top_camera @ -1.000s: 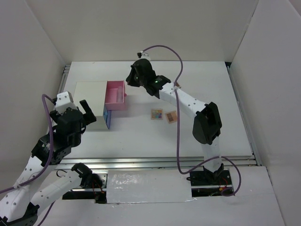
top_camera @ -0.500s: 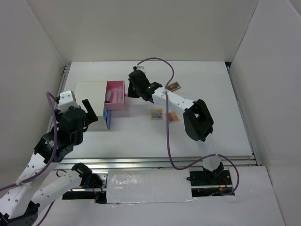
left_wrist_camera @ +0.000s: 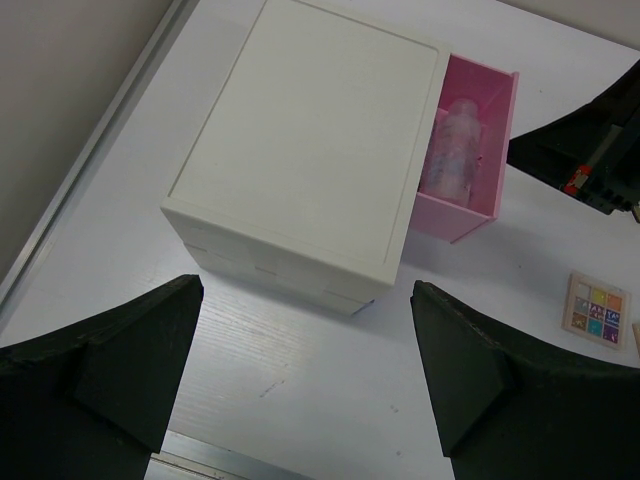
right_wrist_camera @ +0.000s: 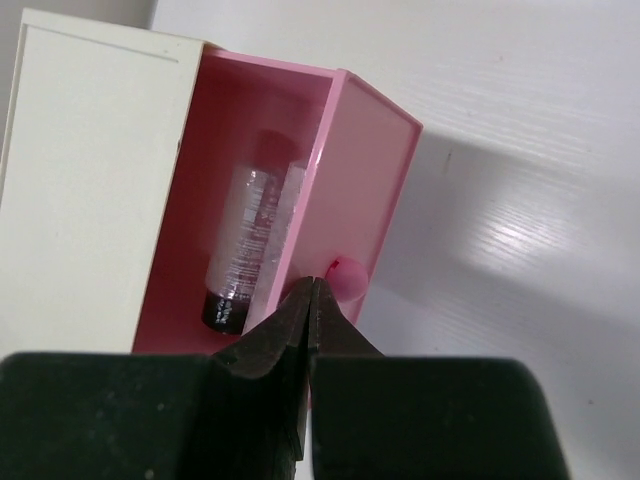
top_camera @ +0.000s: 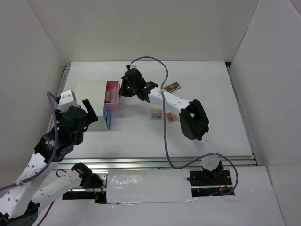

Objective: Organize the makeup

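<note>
My right gripper's closed fingers only rest against the drawer's front beside the knob. The pink drawer (top_camera: 113, 100) would stay sticking out if I lifted the gripper now.
A pink drawer (right_wrist_camera: 365, 170) stands partly out of the white box (right_wrist_camera: 90, 170), and a clear bottle (right_wrist_camera: 245, 240) with a black cap lies inside it. My right gripper (right_wrist_camera: 313, 287) is shut and empty, its tips against the drawer's front next to the round pink knob (right_wrist_camera: 349, 279). From above, the right gripper (top_camera: 123, 89) sits at the drawer (top_camera: 113, 100). Three flat palettes lie on the table: brown (top_camera: 173, 86), multicoloured (top_camera: 156, 114) and peach (top_camera: 172, 117). My left gripper (left_wrist_camera: 305, 390) hangs open over the table in front of the box (left_wrist_camera: 310, 150), holding nothing.
A blue drawer (top_camera: 107, 119) sticks out of the box's lower level. White walls close in the table on the left, back and right. A metal rail (top_camera: 178, 162) runs along the near edge. The right arm's purple cable (top_camera: 165, 127) loops over the table's middle.
The right gripper has moved left against the pink drawer, which has slid further into the box. The brown palette has come into view behind the arm. The left arm shifted slightly.
</note>
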Motion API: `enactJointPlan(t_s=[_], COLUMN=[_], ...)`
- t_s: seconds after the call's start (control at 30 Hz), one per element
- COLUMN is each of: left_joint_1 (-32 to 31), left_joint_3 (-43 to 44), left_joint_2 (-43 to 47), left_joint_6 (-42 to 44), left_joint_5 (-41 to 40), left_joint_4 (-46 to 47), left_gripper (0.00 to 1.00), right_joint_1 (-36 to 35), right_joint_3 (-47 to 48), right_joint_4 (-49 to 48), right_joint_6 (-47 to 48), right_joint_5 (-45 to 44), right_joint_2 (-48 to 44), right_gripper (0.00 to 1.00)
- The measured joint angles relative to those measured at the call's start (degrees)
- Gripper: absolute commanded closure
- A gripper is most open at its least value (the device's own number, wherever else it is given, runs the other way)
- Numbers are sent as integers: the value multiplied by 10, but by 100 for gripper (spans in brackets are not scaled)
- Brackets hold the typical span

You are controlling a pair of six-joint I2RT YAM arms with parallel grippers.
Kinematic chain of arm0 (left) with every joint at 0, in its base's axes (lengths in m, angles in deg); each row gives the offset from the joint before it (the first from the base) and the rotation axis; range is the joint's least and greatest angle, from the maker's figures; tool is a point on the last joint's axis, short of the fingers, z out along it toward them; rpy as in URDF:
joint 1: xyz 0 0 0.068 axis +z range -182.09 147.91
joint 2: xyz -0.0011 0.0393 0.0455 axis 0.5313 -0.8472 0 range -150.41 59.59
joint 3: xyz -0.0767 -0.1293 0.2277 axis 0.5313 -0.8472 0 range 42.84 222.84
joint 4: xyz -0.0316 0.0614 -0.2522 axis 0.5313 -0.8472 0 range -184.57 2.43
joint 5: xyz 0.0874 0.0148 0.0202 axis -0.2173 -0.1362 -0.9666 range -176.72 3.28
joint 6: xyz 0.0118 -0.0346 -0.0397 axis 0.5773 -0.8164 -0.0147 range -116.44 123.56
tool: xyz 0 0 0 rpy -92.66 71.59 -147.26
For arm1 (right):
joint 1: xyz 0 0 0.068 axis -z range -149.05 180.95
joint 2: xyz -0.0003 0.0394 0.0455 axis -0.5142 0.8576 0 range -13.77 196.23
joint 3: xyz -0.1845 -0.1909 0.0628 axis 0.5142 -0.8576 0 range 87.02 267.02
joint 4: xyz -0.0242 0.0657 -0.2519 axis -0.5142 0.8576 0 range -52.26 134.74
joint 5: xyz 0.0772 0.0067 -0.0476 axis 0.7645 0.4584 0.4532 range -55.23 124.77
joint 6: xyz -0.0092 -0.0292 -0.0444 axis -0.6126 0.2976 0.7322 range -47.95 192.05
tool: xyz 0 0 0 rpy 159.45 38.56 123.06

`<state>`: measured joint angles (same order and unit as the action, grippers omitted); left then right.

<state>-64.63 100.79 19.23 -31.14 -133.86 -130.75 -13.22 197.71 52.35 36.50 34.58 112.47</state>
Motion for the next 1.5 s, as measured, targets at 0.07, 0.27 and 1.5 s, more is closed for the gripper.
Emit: enactJointPlan(t_s=[0.07, 0.27, 1.5], left_joint_1=[0, 0, 0], left_joint_3=[0, 0, 0], left_joint_2=[0, 2, 0], left_joint_6=[0, 0, 1], left_joint_5=[1, 3, 10], left_joint_4=[0, 0, 8], left_gripper=[1, 1, 0], right_joint_1=[0, 0, 3], right_joint_3=[3, 42, -191], right_joint_4=[-9, -19, -283], right_joint_6=[-6, -23, -176], right_joint_5=[10, 42, 149], right_joint_2=[7, 47, 52], right_gripper=[100, 99, 43])
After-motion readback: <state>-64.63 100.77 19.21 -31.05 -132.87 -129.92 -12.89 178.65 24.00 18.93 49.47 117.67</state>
